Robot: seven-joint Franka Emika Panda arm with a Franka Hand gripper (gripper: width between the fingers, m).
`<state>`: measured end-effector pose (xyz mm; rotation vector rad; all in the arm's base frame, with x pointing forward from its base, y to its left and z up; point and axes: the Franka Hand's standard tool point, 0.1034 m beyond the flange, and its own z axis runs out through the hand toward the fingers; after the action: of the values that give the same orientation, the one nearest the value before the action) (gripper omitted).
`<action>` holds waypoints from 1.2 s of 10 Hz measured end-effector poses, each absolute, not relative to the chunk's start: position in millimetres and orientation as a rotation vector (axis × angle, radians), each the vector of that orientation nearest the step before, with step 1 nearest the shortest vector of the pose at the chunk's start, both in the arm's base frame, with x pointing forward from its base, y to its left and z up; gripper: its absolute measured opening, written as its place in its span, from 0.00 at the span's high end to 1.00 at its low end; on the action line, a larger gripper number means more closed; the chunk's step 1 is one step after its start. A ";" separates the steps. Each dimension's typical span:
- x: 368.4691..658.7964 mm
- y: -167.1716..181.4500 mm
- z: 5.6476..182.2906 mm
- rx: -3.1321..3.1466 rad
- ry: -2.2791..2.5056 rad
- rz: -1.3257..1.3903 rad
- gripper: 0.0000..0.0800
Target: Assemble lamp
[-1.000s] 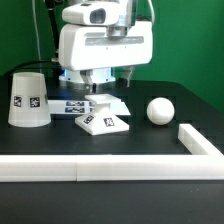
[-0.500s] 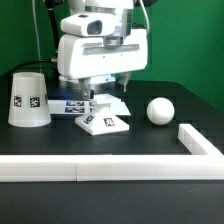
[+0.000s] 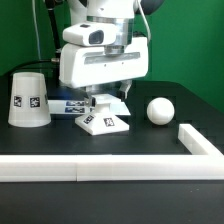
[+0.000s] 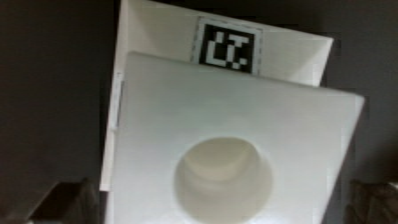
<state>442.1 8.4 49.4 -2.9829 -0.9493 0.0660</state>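
I should close my gripper on the lamp base now, because my fingers reach down on both sides of the lamp base's raised top.
The flat square lamp base [image 3: 103,121] lies on the black table with a tag on its near side. My gripper [image 3: 104,98] is down around its raised top, one finger on either side, jaws open. In the wrist view the base [image 4: 160,120] fills the picture, with its round socket [image 4: 222,172] and a tag [image 4: 226,47]. The gripper [image 4: 217,205] has one dark finger on each side of the base, and I cannot tell whether they touch it. The ball-shaped bulb [image 3: 160,110] rests at the exterior view's right. The cup-like shade [image 3: 28,98] stands mouth down at the left.
The marker board [image 3: 68,103] lies behind the base, partly under the arm. A long white border rail [image 3: 100,168] runs along the table's front and turns back at the exterior view's right [image 3: 200,142].
The arm's hand has tilted and come lower over the base. The base, bulb and shade have not moved.
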 end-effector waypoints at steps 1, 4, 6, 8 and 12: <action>442.0 7.1 49.1 -2.982 -0.951 0.067 0.13; 443.0 4.9 50.0 -2.984 -0.952 0.064 0.33; 443.0 4.9 50.0 -2.984 -0.952 0.064 0.33; 443.0 4.9 50.0 -2.984 -0.952 0.064 0.33; 486.9 12.5 50.6 -2.980 -0.969 0.032 0.33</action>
<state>486.9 12.5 50.6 -2.9797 -0.9694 0.0319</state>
